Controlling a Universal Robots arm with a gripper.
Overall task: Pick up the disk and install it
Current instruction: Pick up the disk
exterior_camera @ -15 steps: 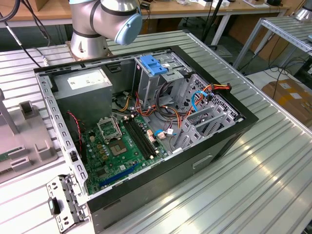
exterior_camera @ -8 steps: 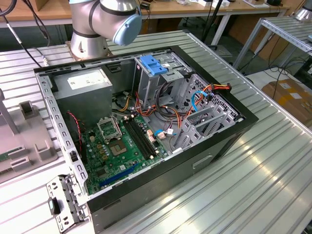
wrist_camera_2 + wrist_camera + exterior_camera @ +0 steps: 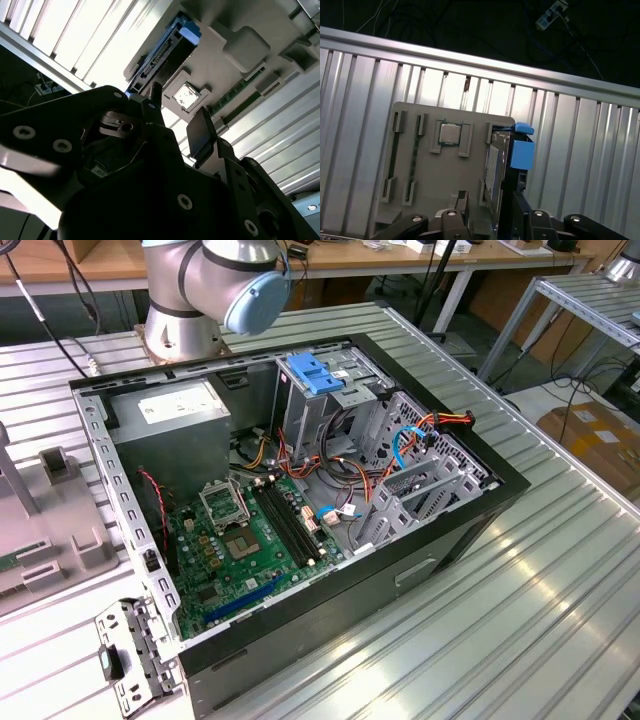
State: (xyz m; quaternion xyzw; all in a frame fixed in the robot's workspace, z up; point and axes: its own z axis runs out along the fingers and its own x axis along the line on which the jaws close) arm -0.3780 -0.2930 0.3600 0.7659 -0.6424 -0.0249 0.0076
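Observation:
I should next grab the disk across its broad sides, beside the disk's blue bar, with my gripper. Then I can install it in the computer case (image 3: 300, 510).
The disk (image 3: 496, 167) stands on its edge in a slot of a grey holder tray (image 3: 427, 175). It has a dark body, a pale label and blue plastic rails (image 3: 522, 152). In the second wrist view the disk (image 3: 161, 54) lies just past my fingertips. My gripper (image 3: 487, 206) hangs above the near end of the disk, open, with one finger (image 3: 462, 199) on the tray side and the other on the far side. The gripper (image 3: 177, 115) holds nothing. A processor chip (image 3: 449, 133) and two memory sticks (image 3: 413, 155) also sit in the tray.
An open computer case (image 3: 300, 490) lies on the ribbed metal table (image 3: 520, 600). It holds a motherboard (image 3: 240, 540), a grey power-supply box (image 3: 170, 420), a metal cage with a blue top (image 3: 315, 375) and loose cables (image 3: 400, 450). The grey tray (image 3: 60, 530) is at the exterior view's left, and the arm's base (image 3: 190, 300) stands behind the case.

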